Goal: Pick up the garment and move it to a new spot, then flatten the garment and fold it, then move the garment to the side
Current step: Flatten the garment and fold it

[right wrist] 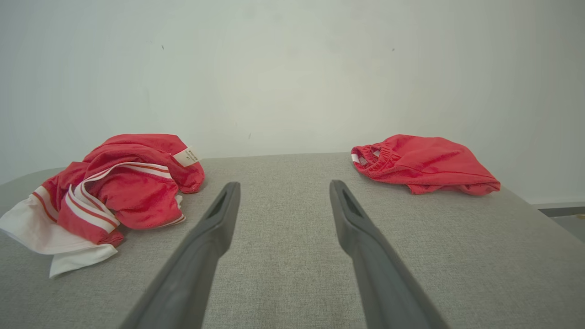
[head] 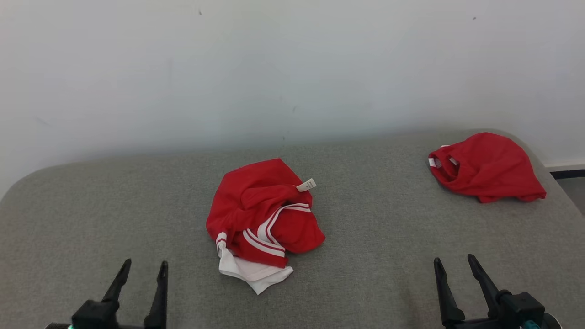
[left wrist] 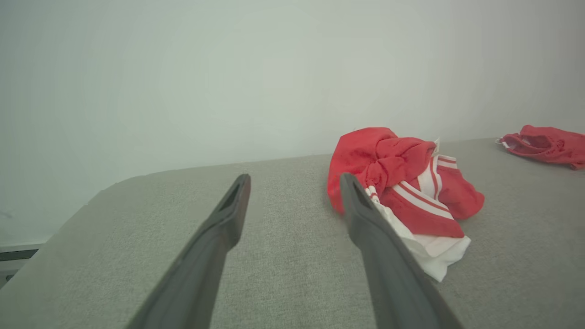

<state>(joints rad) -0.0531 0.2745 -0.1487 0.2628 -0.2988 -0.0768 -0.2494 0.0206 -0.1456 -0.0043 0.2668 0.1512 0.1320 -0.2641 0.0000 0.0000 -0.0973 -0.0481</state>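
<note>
Next, my left gripper grips the garment by its thin white edge [head: 253, 274] sticking out of the heap, since the red cloth [head: 251, 200] lies bunched in thick folds.
A crumpled red garment [head: 263, 214] with white stripes and a white hem lies in a heap at the middle of the grey padded surface [head: 365, 274]; a small white tag sticks up from it. It appears as the garment [left wrist: 402, 183] to the right of the left fingers and as the garment [right wrist: 114, 187] at the left of the right wrist view. My left gripper [head: 144, 267] hovers open near the front left, nothing between its fingers. My right gripper [head: 454, 262] is open at the front right, also holding nothing. Both stand apart from the cloth.
A second red garment [head: 486, 167] lies bunched at the far right corner of the surface, also seen as the red bundle [right wrist: 425, 164]. A pale wall [head: 292, 68] rises right behind the surface. The surface edge drops off at the right [head: 560, 178].
</note>
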